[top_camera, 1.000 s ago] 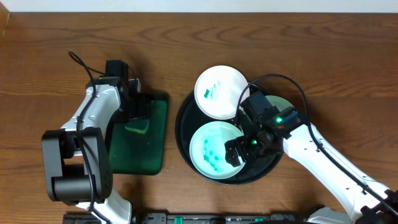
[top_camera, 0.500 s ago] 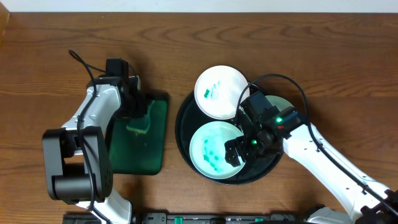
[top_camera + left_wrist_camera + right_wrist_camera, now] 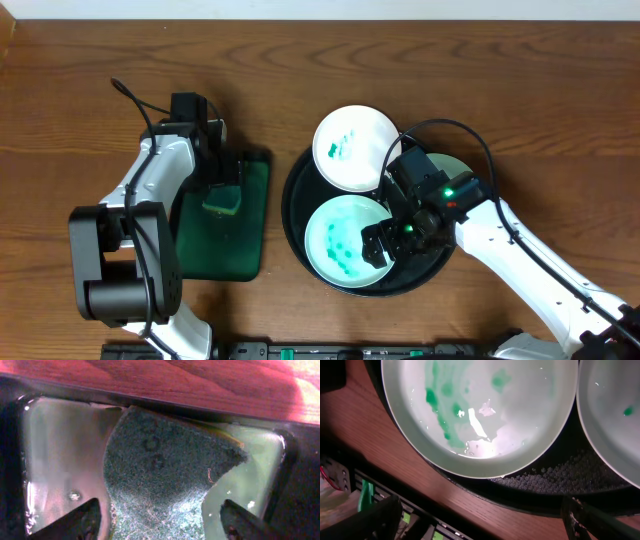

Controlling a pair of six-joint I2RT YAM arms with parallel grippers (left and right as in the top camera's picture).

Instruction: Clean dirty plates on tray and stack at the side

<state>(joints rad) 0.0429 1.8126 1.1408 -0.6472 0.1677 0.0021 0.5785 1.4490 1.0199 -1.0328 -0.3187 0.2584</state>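
The green sponge (image 3: 220, 207) will be pinched next by my left gripper across its sides near one end, which leaves the sponge's far end free to clean plates.
The black round tray (image 3: 290, 215) holds white plates. One plate with teal smears (image 3: 343, 240) lies flat at the front. Another plate (image 3: 350, 148) with a few green marks rests on the tray's far rim. My right arm hides most of a third plate (image 3: 456, 164). My right gripper (image 3: 386, 240) hovers open over the front plate's right edge. In the right wrist view the smeared plate (image 3: 485, 410) fills the top, above the empty open gripper (image 3: 480, 525). My left gripper (image 3: 222, 190) stands open astride a green sponge (image 3: 220, 207), its fingers (image 3: 75, 522) either side of that sponge (image 3: 165, 470).
The sponge lies in a wet dark green rectangular tray (image 3: 215, 250) left of the round tray. Bare wooden table (image 3: 520, 90) runs around both. A rail with green parts (image 3: 290, 352) lines the table's front edge.
The left gripper's fingers look spread wider over the sponge than half a second ago. Sponge, plates and right arm stay where they were.
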